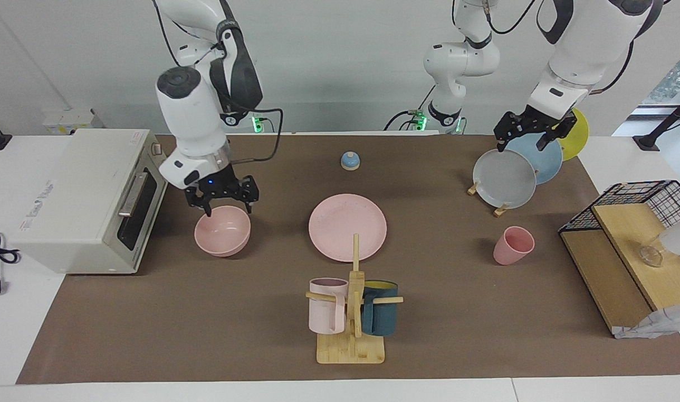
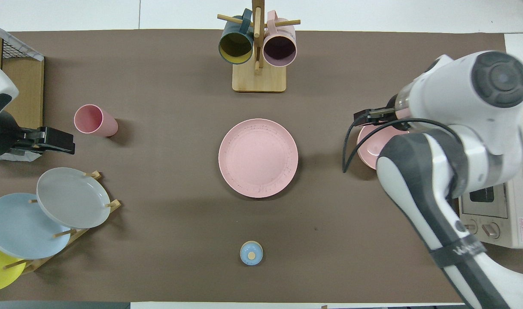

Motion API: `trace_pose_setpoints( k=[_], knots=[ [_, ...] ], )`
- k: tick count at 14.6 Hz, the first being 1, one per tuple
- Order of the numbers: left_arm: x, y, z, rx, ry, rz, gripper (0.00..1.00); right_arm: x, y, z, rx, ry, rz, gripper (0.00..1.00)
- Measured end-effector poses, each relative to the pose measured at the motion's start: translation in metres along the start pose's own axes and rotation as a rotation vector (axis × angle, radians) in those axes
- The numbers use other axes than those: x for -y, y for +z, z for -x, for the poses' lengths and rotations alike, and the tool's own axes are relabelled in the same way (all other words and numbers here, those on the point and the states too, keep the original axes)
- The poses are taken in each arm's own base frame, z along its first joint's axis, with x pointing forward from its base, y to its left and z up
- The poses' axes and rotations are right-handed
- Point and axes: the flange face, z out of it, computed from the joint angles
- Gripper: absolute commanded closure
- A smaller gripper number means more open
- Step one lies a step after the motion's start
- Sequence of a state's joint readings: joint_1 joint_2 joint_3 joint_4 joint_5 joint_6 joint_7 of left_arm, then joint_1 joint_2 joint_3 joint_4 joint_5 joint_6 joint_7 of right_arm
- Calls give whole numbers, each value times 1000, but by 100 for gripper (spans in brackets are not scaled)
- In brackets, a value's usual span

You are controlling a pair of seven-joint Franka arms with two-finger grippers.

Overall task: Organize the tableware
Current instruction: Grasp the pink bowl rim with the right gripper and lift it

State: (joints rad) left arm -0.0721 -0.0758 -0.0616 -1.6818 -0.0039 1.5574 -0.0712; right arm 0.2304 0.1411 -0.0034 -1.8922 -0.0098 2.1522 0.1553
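The bowl is wider than my fingers can span. My right gripper should grab it by its thin rim [image 2: 360, 148] next.
The pink plate [image 1: 348, 227] [image 2: 258, 158] lies flat at the middle of the brown mat. The pink bowl [image 1: 223, 230] stands upright toward the right arm's end, beside the oven; in the overhead view the bowl [image 2: 373, 143] is partly hidden under the right arm. My right gripper [image 1: 227, 207] is open and up in the air over the bowl's rim farther from the robots. The pink cup [image 1: 513, 245] [image 2: 95, 121] stands upright toward the left arm's end. My left gripper [image 1: 521, 144] is open and up in the air over the plate rack.
A toaster oven [image 1: 89, 195] stands at the right arm's end. A wooden mug tree [image 1: 352, 312] with a pale pink and a teal mug is farthest from the robots. A rack holds grey [image 1: 504, 178], blue and yellow plates. A wire shelf [image 1: 636, 245] and a blue knob [image 1: 350, 161] are also there.
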Motion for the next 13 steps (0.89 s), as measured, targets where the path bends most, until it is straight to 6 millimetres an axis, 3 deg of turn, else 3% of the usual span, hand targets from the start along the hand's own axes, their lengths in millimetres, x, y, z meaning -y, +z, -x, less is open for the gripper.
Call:
trace_pose_setpoints(
  k=[2, 3, 11, 13],
  knots=[
    [0, 0, 0, 0, 0, 0, 0, 12, 33, 9, -5, -19, -4, 0],
    [0, 0, 0, 0, 0, 0, 0, 13, 43, 15, 3, -23, -3, 6],
    [0, 0, 0, 0, 0, 0, 0, 8, 84, 42, 50, -23, 4, 38],
    [0, 0, 0, 0, 0, 0, 0, 7, 95, 45, 68, -21, 8, 52]
  ],
)
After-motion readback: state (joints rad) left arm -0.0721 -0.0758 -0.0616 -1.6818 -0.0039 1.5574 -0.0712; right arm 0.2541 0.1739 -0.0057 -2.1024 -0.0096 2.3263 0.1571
